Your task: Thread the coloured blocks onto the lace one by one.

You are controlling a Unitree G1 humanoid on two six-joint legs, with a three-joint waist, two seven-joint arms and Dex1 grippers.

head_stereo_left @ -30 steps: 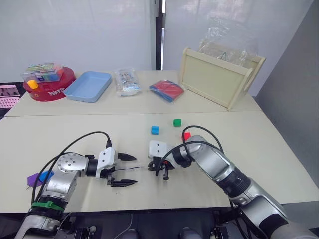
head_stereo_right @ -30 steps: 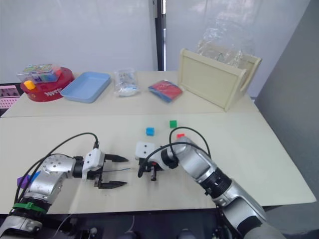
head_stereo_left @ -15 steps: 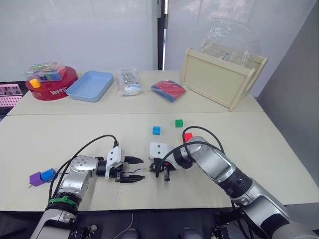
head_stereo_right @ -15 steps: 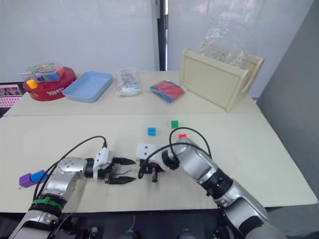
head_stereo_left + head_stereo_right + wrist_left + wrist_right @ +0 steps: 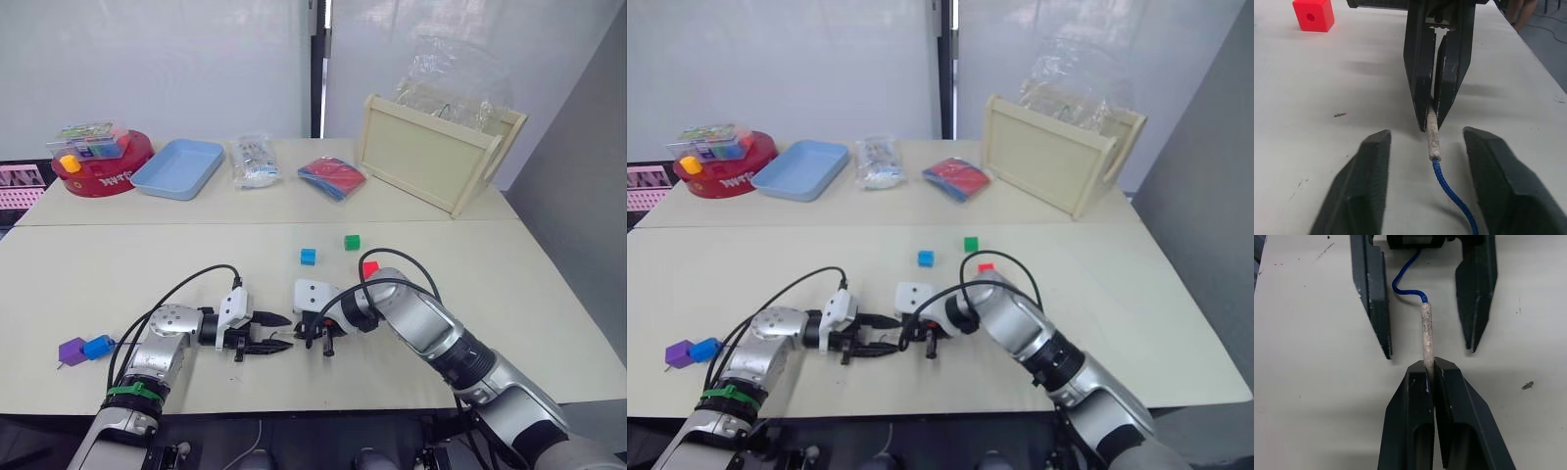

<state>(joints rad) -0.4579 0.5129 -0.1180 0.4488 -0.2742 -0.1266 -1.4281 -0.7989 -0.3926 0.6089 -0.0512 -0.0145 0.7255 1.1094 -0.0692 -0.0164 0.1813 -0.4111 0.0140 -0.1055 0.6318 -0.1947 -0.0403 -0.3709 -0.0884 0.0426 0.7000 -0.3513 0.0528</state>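
I should next use my left gripper to grab the lace where its pale tip meets the blue cord (image 5: 1435,157), to poke its point through the red block (image 5: 1313,14).
My right gripper (image 5: 1426,366) is shut on the pale stiff tip (image 5: 1426,328) of the lace, low over the table's front middle. The left gripper (image 5: 1426,133) faces it with its fingers (image 5: 1359,191) open on either side of that tip, clear of it. The dark-blue lace (image 5: 1452,193) runs back between them. A purple block (image 5: 72,351) and a blue block (image 5: 96,346) lie together at the front left. The light blue block (image 5: 308,257), green block (image 5: 352,242) and red block (image 5: 369,268) sit loose just beyond the right gripper (image 5: 302,331).
Along the back of the table stand a red round tin (image 5: 98,174), a blue tray (image 5: 176,168), a clear plastic bag (image 5: 251,162), a red and blue packet (image 5: 331,176) and a wooden crate (image 5: 436,152). Black cables loop over both arms.
My left gripper has moved right, up to the right gripper, and its fingers have narrowed around the lace tip. The right gripper has held still, shut on the tip.
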